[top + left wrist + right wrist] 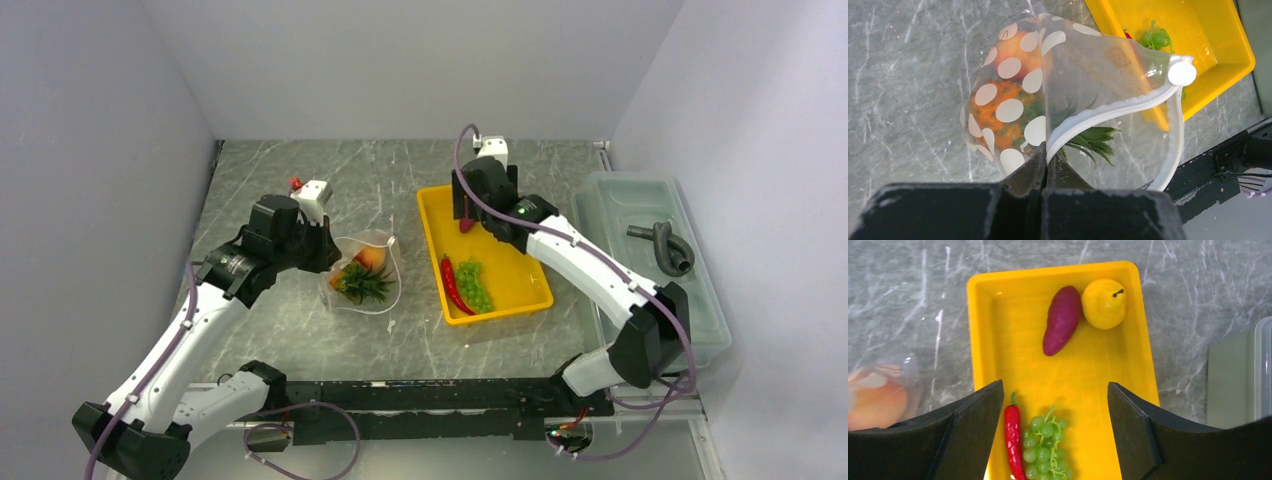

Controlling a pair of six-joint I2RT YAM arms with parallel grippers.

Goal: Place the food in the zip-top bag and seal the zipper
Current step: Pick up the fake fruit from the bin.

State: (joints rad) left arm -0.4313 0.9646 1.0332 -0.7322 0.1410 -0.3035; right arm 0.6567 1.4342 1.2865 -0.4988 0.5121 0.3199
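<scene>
The yellow pear's round body has to stay free to go into the bag first. My right gripper should grab the pear by its stem end (1115, 295) next.
The zip-top bag (384, 287) (1083, 65), clear with white dots, lies left of the yellow tray (521, 288) with its mouth open. Inside it are a peach (1015, 47) and an orange pineapple (998, 107) with green leaves. My left gripper (1047, 150) (328, 252) is shut on the bag's mouth edge, pinching the whitish zipper (1113, 110). My right gripper (1054, 386) (468, 205) hangs open and holds nothing, above the tray's far half. In the tray lie a red chilli (1014, 440), green grapes (1045, 447), a purple eggplant-like piece (1063, 320) and a yellow pear (1104, 303).
A translucent lidded bin (640, 205) with a grey hose piece (665, 245) on it stands right of the tray. A black rail (430, 395) runs along the near table edge. Grey walls close in the left, back and right.
</scene>
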